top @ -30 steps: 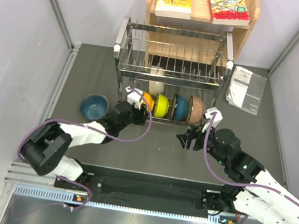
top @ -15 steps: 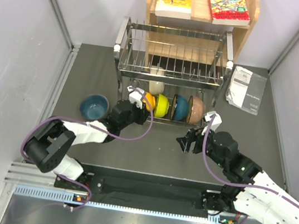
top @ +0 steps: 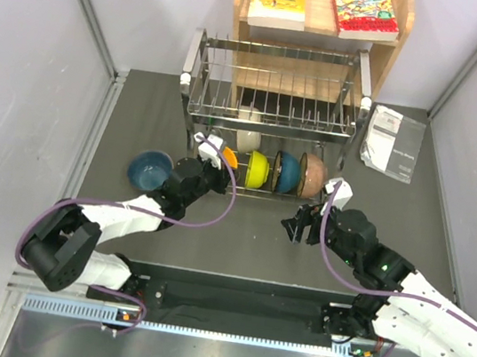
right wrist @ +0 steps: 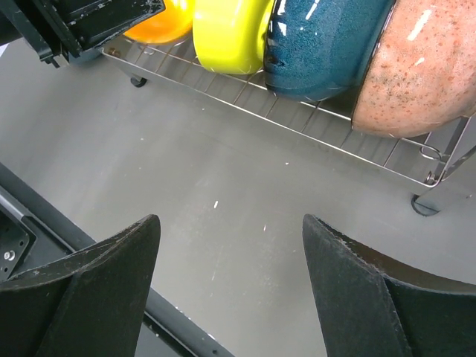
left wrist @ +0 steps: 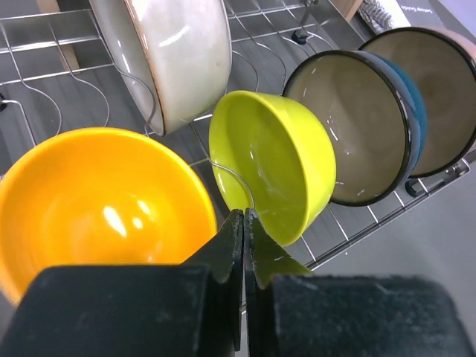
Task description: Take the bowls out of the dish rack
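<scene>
My left gripper should open again next, as its fingers are shut beside the orange bowl (top: 231, 156), then lower to grab that bowl's rim facing the lime-yellow bowl.
The dish rack (top: 272, 103) stands at the back of the table. On its lower tier sit an orange bowl (top: 231, 156) (left wrist: 97, 201), a lime-yellow bowl (top: 258, 169) (left wrist: 275, 163), a teal-blue bowl (top: 287, 171) (left wrist: 357, 134) and a pinkish-tan bowl (top: 313, 175) (right wrist: 424, 74), all on edge. A cream-white bowl (top: 247, 130) (left wrist: 178, 52) stands behind them. A dark blue bowl (top: 150, 170) rests on the table to the left. My left gripper (top: 215, 153) (left wrist: 244, 216) is shut, its tips between the orange and lime-yellow bowls with nothing between them. My right gripper (top: 300, 226) (right wrist: 230, 219) hangs open over bare table before the rack.
Behind the rack stands a wooden shelf (top: 319, 29) with books on top. A printed leaflet (top: 394, 143) lies at the back right. Grey walls close in both sides, and a metal rail runs along the near edge.
My left gripper's fingers have closed fully together and the arm has shifted a little left at the rack's front. The right arm has barely moved.
</scene>
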